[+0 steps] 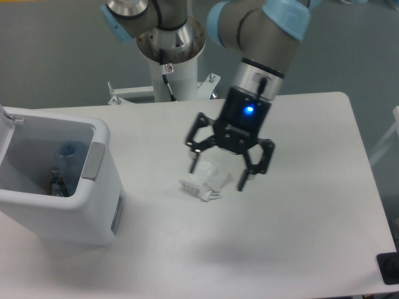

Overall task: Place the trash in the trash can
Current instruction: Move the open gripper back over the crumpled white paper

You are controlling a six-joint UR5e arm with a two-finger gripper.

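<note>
I will next drop the white paper wad in the trash can, so my gripper will pick it up by its plain corner [222, 169] opposite the printed end.
The white boxy trash can [93, 205] stands at the table's left with its lid open. Inside it lies the crushed clear bottle [67, 159] with a blue cap. A crumpled white paper wad [205, 179] rests on the table near the middle. My gripper [217, 177] hangs open directly above the wad, fingers pointing down, one finger on each side of it. Nothing is held between the fingers.
The robot's white base column [171, 59] rises behind the table's far edge. A dark object [389, 268] sits at the table's front right corner. The table's right edge [368, 168] runs close to a pale object at the frame border.
</note>
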